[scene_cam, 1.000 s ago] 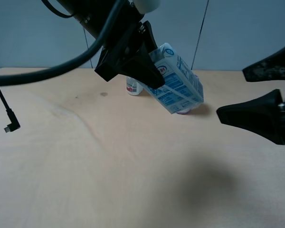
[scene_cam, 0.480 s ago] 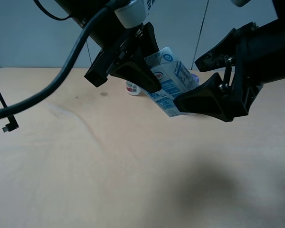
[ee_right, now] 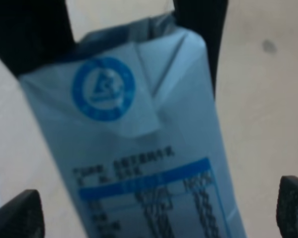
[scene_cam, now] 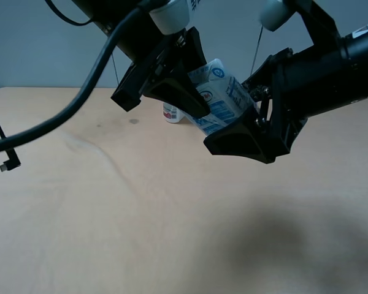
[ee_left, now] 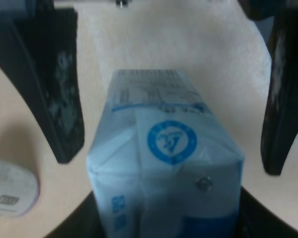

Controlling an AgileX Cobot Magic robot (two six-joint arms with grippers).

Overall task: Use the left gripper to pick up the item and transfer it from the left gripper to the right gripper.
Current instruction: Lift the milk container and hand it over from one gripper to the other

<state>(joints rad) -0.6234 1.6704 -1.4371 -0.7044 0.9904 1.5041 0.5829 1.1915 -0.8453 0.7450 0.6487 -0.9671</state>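
Observation:
I will take the carton over from my left gripper next, so my right gripper will grab the sides of the carton (scene_cam: pixel 230 95) along its nutrition table.
The item, a white-and-blue carton (scene_cam: pixel 230 95), hangs tilted in the air above the far middle of the table. My left gripper (scene_cam: pixel 199 99) is shut on its upper end, and one finger covers part of it. My right gripper (scene_cam: pixel 230 116) is open, with one finger below the carton's lower end and one above, apart from it. In the left wrist view the carton (ee_left: pixel 164 163) fills the middle, with the right gripper's fingers (ee_left: pixel 54 99) on both sides. In the right wrist view the carton (ee_right: pixel 134 148) is very close, between my own fingertips (ee_right: pixel 15 215).
A white bottle (scene_cam: pixel 170 113) stands on the wooden table (scene_cam: pixel 110 208) behind the left gripper. A thin black cable with a plug (scene_cam: pixel 6 164) hangs at the left edge. The purple-lidded can shows only in the left wrist view.
My right gripper has swung in from the right and slightly down, and its open fingers now lie around the carton's lower end. The left gripper with the carton has barely moved.

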